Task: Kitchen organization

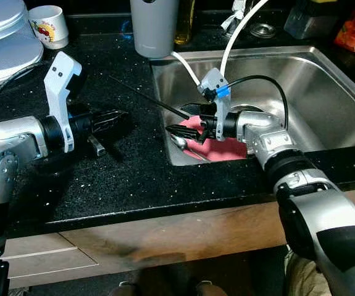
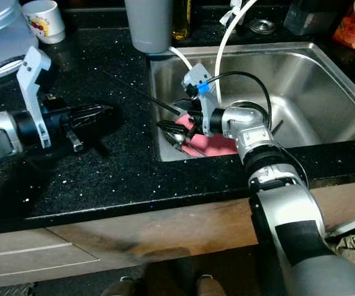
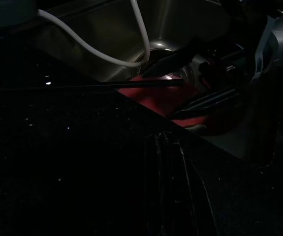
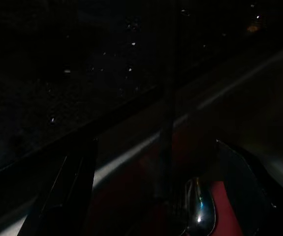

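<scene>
I next need to grab the thin black chopstick (image 1: 146,97) by its end over the sink with my right gripper. Then I can tidy the kitchen.
A thin black chopstick (image 1: 146,97) lies slanted from the black counter (image 1: 128,179) over the left rim of the steel sink (image 1: 300,80). A red plate (image 1: 221,148) lies in the sink with a metal spoon (image 1: 181,143) on its left edge. My right gripper (image 1: 178,131) is low in the sink by the left wall, open, its fingers either side of the chopstick's end and just above the spoon. My left gripper (image 1: 111,117) hovers over the counter left of the sink, pointing at it, shut with nothing seen between its fingers.
A grey tumbler (image 1: 155,26) and a bottle (image 1: 185,20) stand behind the sink's left corner. A white hose (image 1: 186,66) drops into the sink. A printed mug (image 1: 49,26) and a white lidded pot (image 1: 4,37) sit at the back left. A small metal piece (image 1: 97,147) is part of the left gripper.
</scene>
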You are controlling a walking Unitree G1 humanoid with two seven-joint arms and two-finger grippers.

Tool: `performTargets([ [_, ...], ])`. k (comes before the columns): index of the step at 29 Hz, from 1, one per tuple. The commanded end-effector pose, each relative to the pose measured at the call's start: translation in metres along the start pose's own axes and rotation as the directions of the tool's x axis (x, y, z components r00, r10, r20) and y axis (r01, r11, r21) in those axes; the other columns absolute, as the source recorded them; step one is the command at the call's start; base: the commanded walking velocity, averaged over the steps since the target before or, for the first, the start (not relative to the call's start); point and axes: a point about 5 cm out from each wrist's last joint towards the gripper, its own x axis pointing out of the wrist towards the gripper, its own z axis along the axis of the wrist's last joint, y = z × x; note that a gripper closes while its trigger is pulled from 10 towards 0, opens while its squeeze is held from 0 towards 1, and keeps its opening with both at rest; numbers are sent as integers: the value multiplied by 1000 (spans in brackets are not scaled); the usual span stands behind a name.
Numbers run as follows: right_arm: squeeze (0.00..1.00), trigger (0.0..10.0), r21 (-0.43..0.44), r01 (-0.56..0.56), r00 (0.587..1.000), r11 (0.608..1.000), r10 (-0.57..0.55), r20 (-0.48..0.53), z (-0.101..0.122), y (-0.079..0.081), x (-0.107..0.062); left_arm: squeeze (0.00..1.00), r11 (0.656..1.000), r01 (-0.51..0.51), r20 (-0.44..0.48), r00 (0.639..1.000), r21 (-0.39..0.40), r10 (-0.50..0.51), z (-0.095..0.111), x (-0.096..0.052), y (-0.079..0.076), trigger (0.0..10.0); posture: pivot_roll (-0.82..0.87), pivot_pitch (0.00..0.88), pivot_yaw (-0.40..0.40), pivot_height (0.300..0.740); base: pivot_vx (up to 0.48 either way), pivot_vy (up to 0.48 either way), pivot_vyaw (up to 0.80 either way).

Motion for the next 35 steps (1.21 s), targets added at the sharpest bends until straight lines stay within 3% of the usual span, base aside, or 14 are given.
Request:
performTargets([
  [1, 0, 10000, -18, 9, 1000, 1000, -9, -1, 4, -1, 2, 0, 1000, 18, -18, 1000, 6, -18, -1, -2, -3, 10000, 40, 210, -51, 740, 0, 0, 0],
  [8, 0, 10000, -5, 38, 999, 999, -38, 19, 5, -3, 1, 0, 1000, 16, -17, 1000, 6, -16, -1, -3, -3, 10000, 41, 204, -52, 740, 0, 0, 0],
  [9, 0, 9176, -4, 41, 999, 999, -41, 20, 5, -4, 1, 0, 1000, 17, -18, 1000, 6, -17, -1, -3, -3, 10000, 41, 202, -51, 740, 0, 0, 0],
  [10, 0, 9176, -4, 41, 999, 999, -41, 20, 5, -4, 1, 0, 1000, 17, -18, 1000, 6, -17, -1, -3, -3, 10000, 41, 202, -51, 740, 0, 0, 0],
  [11, 0, 0, -3, 43, 999, 999, -43, 21, 5, -4, 1, 0, 1000, 18, -17, 1000, 6, -18, -2, -3, -3, 10000, 41, 200, -51, 740, 0, 0, 0],
  [28, 0, 0, 7, 42, 999, 999, -42, 21, 1, -5, -1, 0, 999, 39, -18, 999, 9, -39, -1, -1, -5, 10000, 47, 185, -40, 740, 0, 0, 0],
  [35, 0, 0, 57, 88, 994, 994, -92, 60, 0, -11, -10, 0, 999, 47, -14, 999, 13, -46, 2, 2, -4, 10000, 51, 182, -25, 740, 0, 0, 0],
])
